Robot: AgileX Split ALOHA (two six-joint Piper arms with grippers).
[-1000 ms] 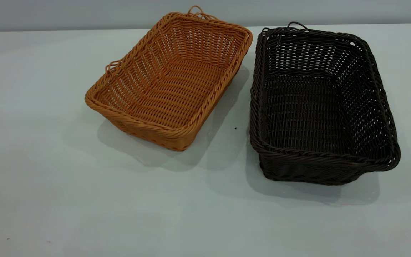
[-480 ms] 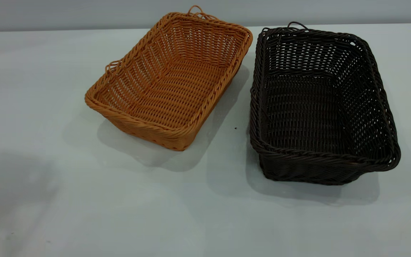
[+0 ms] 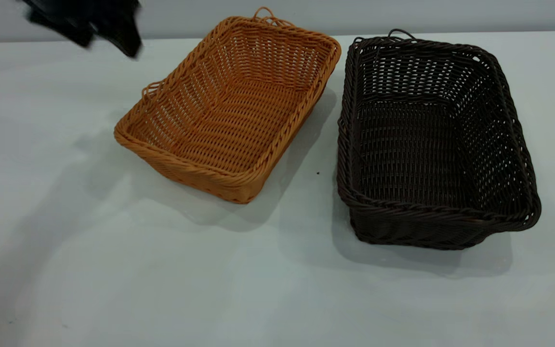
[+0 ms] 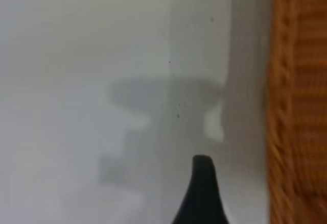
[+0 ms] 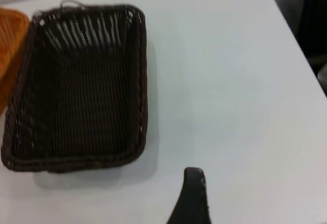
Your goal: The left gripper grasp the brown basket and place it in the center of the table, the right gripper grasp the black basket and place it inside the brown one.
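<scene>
My left gripper next needs to grab the brown basket (image 3: 229, 108) by its long side's woven rim (image 3: 184, 60). I need to put the basket in the center of the table.
The brown basket (image 3: 229, 108) stands on the table (image 3: 162, 279) left of centre, turned at an angle. The black basket (image 3: 431, 140) stands to its right, a narrow gap between them. Both are empty. My left gripper (image 3: 109, 43) is a blurred dark shape in the air at the far left, above and left of the brown basket and not touching it. In the left wrist view the brown basket's rim (image 4: 286, 106) runs beside the gripper. The right wrist view shows my right gripper (image 5: 194, 193) high over the table, well off from the black basket (image 5: 76, 91).
The table's far edge (image 3: 65, 41) meets a grey wall behind the baskets. In the right wrist view the table's side edge (image 5: 299, 40) drops off to dark space. Bare table spreads in front of both baskets.
My left gripper has come into the exterior view at the top left, and its shadow has spread over the left of the table. The baskets have not moved.
</scene>
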